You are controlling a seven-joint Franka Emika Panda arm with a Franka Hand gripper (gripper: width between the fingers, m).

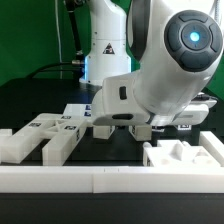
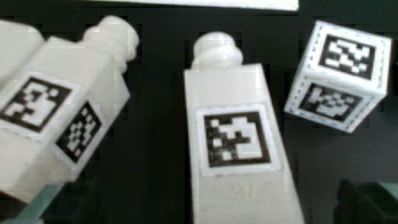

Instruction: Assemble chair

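Note:
I should grab the long tagged piece by its plain pegless end (image 2: 247, 203), so its round peg stays free to join the chair.
In the wrist view three white chair pieces with black-and-white tags lie on the black table. A long peg-ended piece (image 2: 233, 130) lies in the middle, a similar one (image 2: 63, 100) is beside it, and a small cube block (image 2: 342, 75) is on its other side. My gripper (image 2: 217, 208) is open, with dark fingertips (image 2: 71, 203) wide apart on either side of the middle piece's end, not touching it. In the exterior view the gripper (image 1: 118, 127) hangs low over tagged pieces (image 1: 62, 128), largely hidden by the arm.
A slotted white chair piece (image 1: 186, 155) sits at the exterior view's left. Another chunky white block (image 1: 18, 145) is at its right. A long white border rail (image 1: 110, 181) runs along the front. The robot base (image 1: 105, 45) stands behind.

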